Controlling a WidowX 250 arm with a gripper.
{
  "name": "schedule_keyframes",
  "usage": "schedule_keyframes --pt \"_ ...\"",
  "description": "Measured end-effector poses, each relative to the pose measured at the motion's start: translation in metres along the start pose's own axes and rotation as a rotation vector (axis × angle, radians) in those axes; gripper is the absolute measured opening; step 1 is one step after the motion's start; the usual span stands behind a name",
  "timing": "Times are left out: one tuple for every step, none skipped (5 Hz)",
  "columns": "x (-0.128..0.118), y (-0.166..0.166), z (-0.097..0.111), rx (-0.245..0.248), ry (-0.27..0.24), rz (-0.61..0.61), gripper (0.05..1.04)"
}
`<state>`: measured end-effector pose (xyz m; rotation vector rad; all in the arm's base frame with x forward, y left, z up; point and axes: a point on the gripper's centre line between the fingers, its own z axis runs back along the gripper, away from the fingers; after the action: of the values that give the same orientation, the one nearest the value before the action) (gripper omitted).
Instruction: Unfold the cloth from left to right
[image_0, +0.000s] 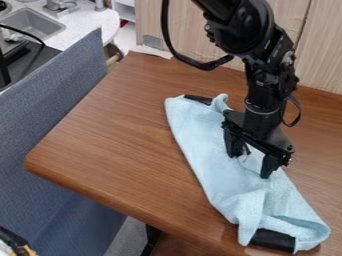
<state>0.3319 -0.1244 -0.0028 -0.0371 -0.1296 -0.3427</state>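
I should next grab the folded-over edge of the light blue cloth (207, 152) with my gripper to unfold the cloth across the brown table.
The gripper (252, 164) hangs over the middle of the cloth, toward its right side, with its two fingers apart and their tips down at the cloth. The light blue cloth (207, 152) lies as a long folded strip on the brown table, slanting from the upper middle down to the lower right. Bunched folds show near its lower end and around the fingers. Black patches show at the cloth's upper end and at its lower end. Whether any cloth is between the fingertips is hard to make out.
The wooden table (113, 145) extends left of the cloth to a rounded corner. A blue-grey partition (50, 115) stands along its left side. Behind the table is a light wood panel (320, 55), and a sink (30, 22) is at the upper left.
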Motion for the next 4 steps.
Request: schedule_keyframes --pt "-0.0007 0.0014 -0.0076 0.008 0.028 0.005 0.688" --pt "-0.0013 0.0031 -0.0086 0.016 0.027 0.015 0.393" --pt "-0.0014 0.0028 -0.0088 0.018 0.026 0.011 0.181" --pt "-0.0049 0.0029 -0.0071 0.017 0.023 0.008 0.072"
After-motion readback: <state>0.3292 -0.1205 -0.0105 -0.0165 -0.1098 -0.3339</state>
